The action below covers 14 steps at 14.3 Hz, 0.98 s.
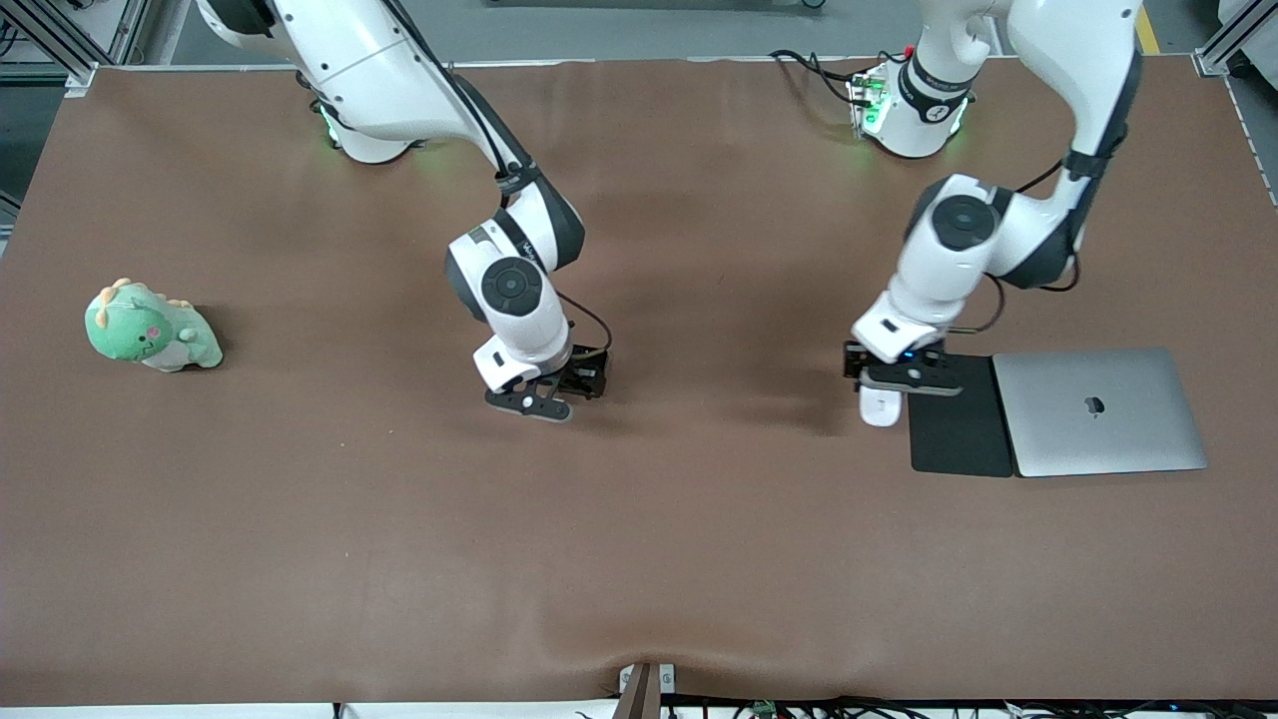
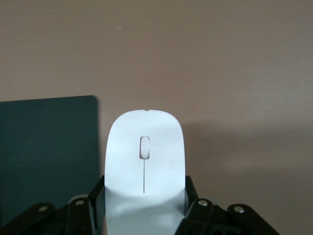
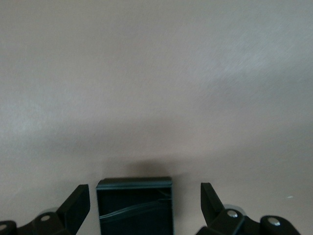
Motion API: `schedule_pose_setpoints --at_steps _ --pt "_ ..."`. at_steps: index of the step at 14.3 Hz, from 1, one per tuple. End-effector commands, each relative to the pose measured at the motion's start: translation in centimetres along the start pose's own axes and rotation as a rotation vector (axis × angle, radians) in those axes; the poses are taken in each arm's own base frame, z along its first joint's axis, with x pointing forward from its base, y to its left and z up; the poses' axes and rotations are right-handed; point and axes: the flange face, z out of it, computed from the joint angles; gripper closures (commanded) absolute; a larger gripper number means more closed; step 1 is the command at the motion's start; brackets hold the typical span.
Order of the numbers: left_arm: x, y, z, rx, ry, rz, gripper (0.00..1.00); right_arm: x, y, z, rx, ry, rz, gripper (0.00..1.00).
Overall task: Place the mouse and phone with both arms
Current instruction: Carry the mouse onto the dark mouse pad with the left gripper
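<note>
My right gripper should move about 4 cm back toward its base and lower about 3 cm before it closes on the black phone. My right gripper's fingers are above the phone, so closing now would miss the phone.
The white mouse sits between the fingers of my left gripper, which press on both its sides. In the front view, the left gripper holds the mouse low over the brown table, right beside the edge of the black pad. The black phone lies on the table below the spread fingers of my right gripper, which are wider apart than the phone. In the front view, the right gripper is low over the table's middle and hides the phone.
A closed silver laptop lies beside the black pad, toward the left arm's end. A green plush toy sits toward the right arm's end. The brown mat covers the whole table.
</note>
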Motion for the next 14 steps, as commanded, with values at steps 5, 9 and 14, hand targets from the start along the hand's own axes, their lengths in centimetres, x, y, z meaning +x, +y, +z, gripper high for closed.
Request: schedule_pose_setpoints --at_steps 5,9,14 --pt "-2.0 -8.7 3.5 -0.096 -0.049 -0.05 1.0 -1.6 -0.5 1.6 0.02 0.017 0.009 0.0" --pt "-2.4 -12.7 5.3 -0.073 -0.055 -0.054 1.0 -2.6 -0.8 2.6 0.013 0.014 0.003 0.0" --pt "-1.9 -15.2 7.5 -0.045 -0.071 -0.069 1.0 -2.8 -0.4 3.0 0.0 0.012 -0.006 0.0"
